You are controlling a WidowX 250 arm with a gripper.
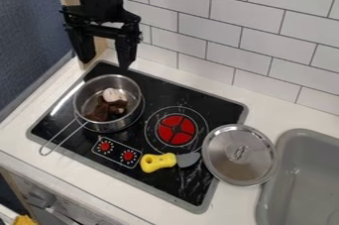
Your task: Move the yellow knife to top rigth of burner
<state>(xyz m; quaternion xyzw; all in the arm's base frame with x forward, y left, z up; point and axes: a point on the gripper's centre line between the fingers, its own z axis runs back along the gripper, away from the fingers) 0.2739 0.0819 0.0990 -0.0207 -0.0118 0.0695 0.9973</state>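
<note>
My gripper grabs the knife's yellow handle next, to move it to the knife's new spot by the red burner [176, 130].
The gripper [106, 60] hangs open at the upper left, above the back left corner of the stove, with nothing between its spread fingers. The knife [159, 162], with a yellow handle and a grey blade, lies on the black stove top [159, 189] near its front edge. Its blade points right and ends close to the metal lid. Just behind the knife is the red burner [176, 130]. The gripper is well apart from the knife, up and to the left of it.
A steel pot [86, 118] holding brown and whitish items stands on the stove's left side, its wire handle pointing toward the front left. The lid [240, 154] overlaps the stove's right edge. A grey sink [301, 179] is at the right, and a tiled wall [225, 35] rises behind.
</note>
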